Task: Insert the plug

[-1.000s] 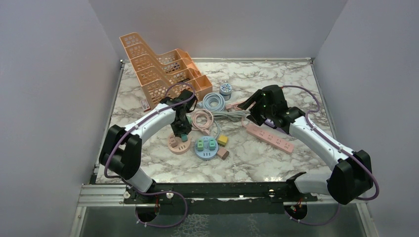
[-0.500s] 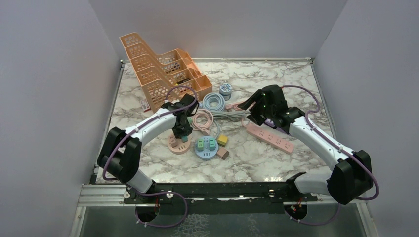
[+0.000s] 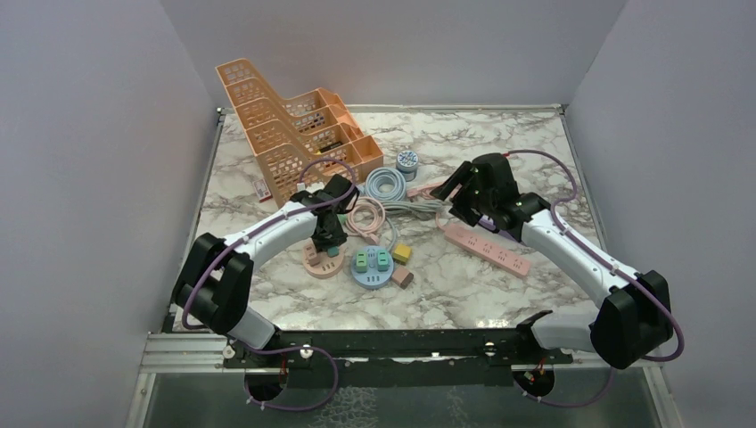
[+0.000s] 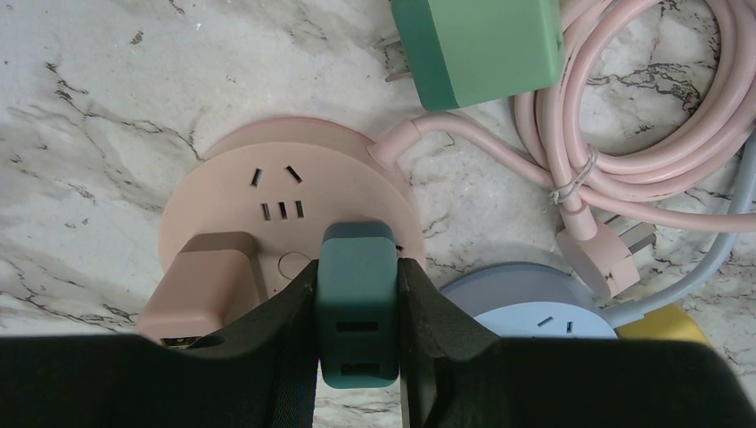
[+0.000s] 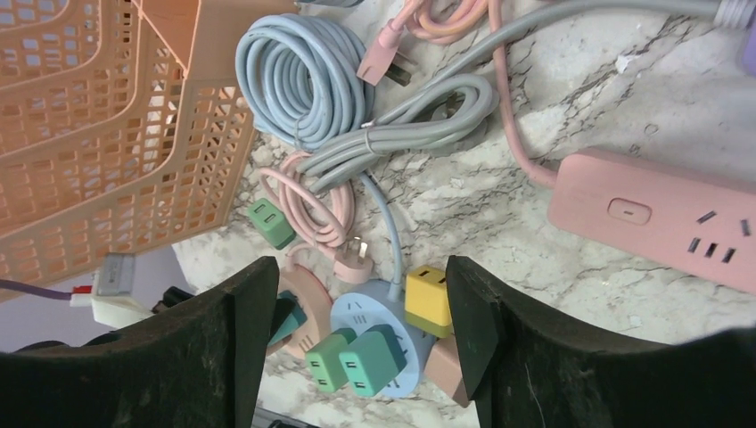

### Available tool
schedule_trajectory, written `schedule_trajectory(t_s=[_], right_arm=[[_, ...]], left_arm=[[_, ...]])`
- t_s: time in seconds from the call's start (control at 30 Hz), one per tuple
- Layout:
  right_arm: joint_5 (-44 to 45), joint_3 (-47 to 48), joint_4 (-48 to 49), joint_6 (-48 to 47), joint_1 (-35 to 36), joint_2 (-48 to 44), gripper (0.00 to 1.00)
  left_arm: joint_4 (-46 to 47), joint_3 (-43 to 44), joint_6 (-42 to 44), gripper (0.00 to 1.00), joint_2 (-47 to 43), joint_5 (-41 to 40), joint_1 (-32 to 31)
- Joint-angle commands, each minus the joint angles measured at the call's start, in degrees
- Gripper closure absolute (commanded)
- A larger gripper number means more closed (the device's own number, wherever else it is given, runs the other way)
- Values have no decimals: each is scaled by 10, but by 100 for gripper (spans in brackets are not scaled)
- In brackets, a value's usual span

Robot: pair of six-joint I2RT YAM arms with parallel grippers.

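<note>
The far end of the dark teal plug meets the top of the pink socket and its prongs are hidden, so the plug would stay in the socket. My left gripper should open now.
My left gripper is shut on a dark teal plug, its two slots facing the camera. The plug's far end meets the top of the round pink socket near its rim, and its prongs are hidden. A tan plug sits in the same socket beside it. In the top view, the left gripper stands over the pink socket. My right gripper is open and holds nothing. In the top view the right gripper hovers above the pink power strip.
A round blue socket carries two green plugs. A yellow plug and a brown one lie beside it. A loose green plug, a pink cable coil and a blue coil lie behind. An orange basket stands back left.
The left arm has shifted slightly, its elbow swinging left while the teal plug stays over the pink socket. The right arm has barely moved.
</note>
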Motion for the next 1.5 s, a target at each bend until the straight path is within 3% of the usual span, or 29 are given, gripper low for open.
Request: schedule_trajectory(t_s=[0.0, 0.13, 0.2, 0.3, 0.4, 0.57, 0.8, 0.9, 1.2, 1.47], right_arm=[[45, 28, 0, -85, -3, 0, 30], [86, 45, -19, -147, -3, 0, 29], [105, 48, -24, -178, -3, -4, 28], [104, 47, -10, -240, -3, -12, 28], [21, 44, 37, -365, -3, -24, 29], [-91, 44, 29, -463, -3, -20, 29], [-178, 22, 1, -438, 1, 29, 30], [-170, 22, 6, -433, 31, 58, 30], [-12, 77, -45, -349, 157, 202, 29], [127, 158, -121, -228, 224, 300, 29]], left_arm=[[22, -26, 14, 84, 12, 31, -4], [7, 6, 28, 57, -17, 31, -4], [0, 23, 38, 50, -29, 33, -4], [-3, 50, 57, 46, -47, 38, -4], [-9, 75, 77, 42, -67, 35, -3], [-4, 102, 111, 34, -110, 25, -3], [83, 95, 192, 28, -175, 27, -3], [141, 77, 218, 28, -201, 58, -3], [311, 0, 244, 28, -281, 92, -3], [360, -26, 256, 28, -303, 85, -3]])
